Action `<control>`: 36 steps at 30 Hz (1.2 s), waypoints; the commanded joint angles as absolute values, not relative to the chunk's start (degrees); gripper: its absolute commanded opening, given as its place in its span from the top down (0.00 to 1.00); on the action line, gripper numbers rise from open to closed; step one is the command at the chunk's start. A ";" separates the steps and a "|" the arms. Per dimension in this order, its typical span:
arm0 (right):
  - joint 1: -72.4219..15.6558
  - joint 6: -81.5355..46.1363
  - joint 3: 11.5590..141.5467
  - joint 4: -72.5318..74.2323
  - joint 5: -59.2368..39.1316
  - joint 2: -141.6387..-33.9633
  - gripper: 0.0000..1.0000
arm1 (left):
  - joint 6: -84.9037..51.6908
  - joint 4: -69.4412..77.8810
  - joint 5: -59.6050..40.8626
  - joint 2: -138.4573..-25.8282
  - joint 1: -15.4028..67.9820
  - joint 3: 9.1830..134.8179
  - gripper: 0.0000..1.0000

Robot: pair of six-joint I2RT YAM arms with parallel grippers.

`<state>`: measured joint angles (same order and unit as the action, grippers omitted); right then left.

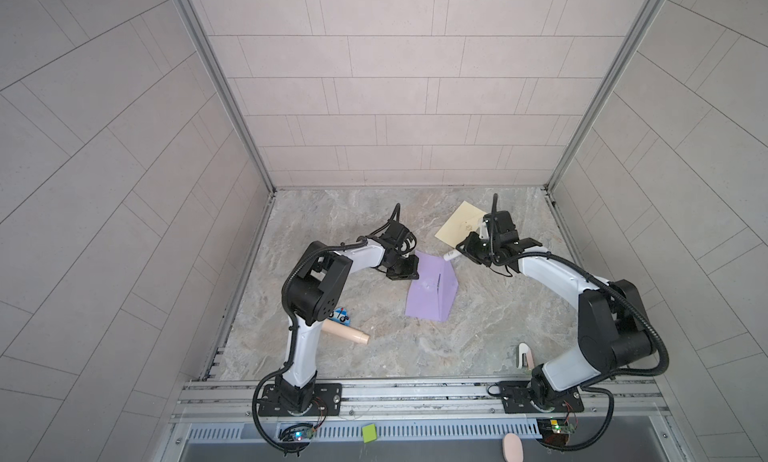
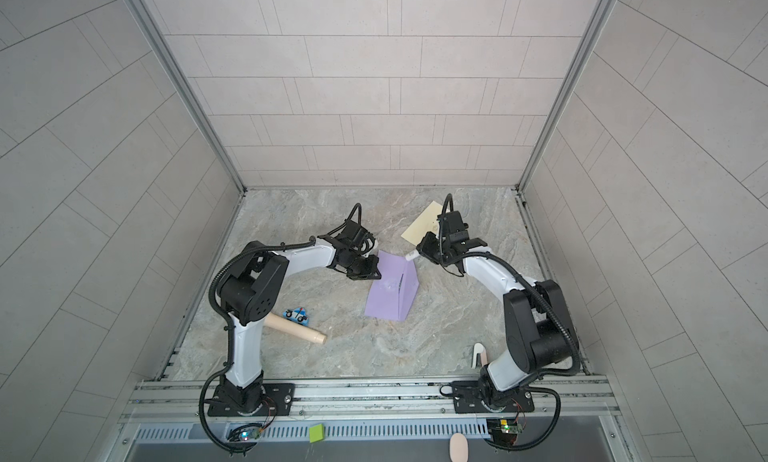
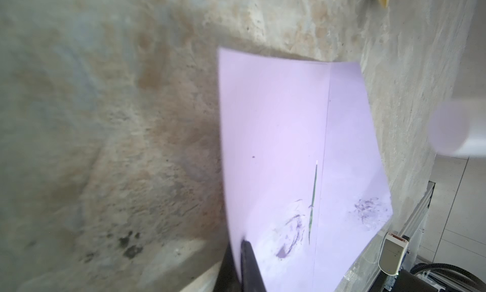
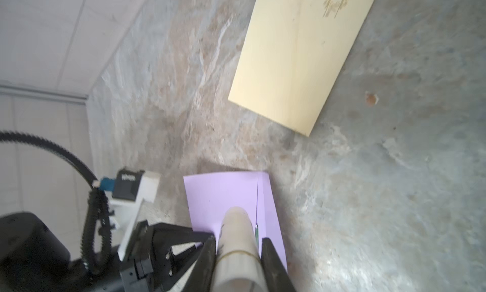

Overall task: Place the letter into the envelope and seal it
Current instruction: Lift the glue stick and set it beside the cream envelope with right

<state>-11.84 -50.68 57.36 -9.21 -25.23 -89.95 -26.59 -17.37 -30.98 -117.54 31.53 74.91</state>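
Note:
I should lower the stick about 6 cm and move it about 6 cm outward before my right gripper lets go of it. The stick's tip is over the envelope's far corner, so the stick would land on the envelope otherwise.
A purple envelope (image 1: 432,289) (image 2: 390,289) lies mid-table, its flap side raised along a crease, with smeared marks on both sides of that crease (image 3: 289,146). A thin green edge (image 3: 313,193) shows in a slit by the crease; I cannot tell whether it is the letter. My left gripper (image 1: 409,270) (image 3: 240,251) is shut on the envelope's left edge. My right gripper (image 1: 461,251) (image 4: 238,242) is shut on a whitish glue stick (image 1: 450,255) (image 4: 236,225). The stick's tip hangs over the envelope's far corner (image 4: 223,196).
A cream paper sheet (image 1: 461,225) (image 4: 297,62) lies behind the right gripper near the back wall. A wooden peg (image 1: 349,335) and a blue toy car (image 1: 340,314) lie beside the left arm. A white clip-like tool (image 1: 524,354) sits by the right arm's base.

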 commanded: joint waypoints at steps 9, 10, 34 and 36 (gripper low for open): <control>-8.61 -73.38 53.85 19.29 -29.76 -104.75 0.97 | -26.29 -18.63 -28.39 -115.83 31.22 74.62 1.00; -8.59 -75.08 53.19 20.25 -29.00 -105.39 0.96 | -26.28 -18.77 -28.39 -115.83 31.20 74.62 1.00; -13.78 -59.55 51.81 -11.67 -17.85 -94.01 0.45 | -26.72 -18.49 -28.74 -116.36 31.55 74.94 1.00; -13.71 -57.05 51.63 -14.92 -17.54 -92.39 0.51 | -26.72 -18.50 -28.84 -116.50 31.55 75.05 1.00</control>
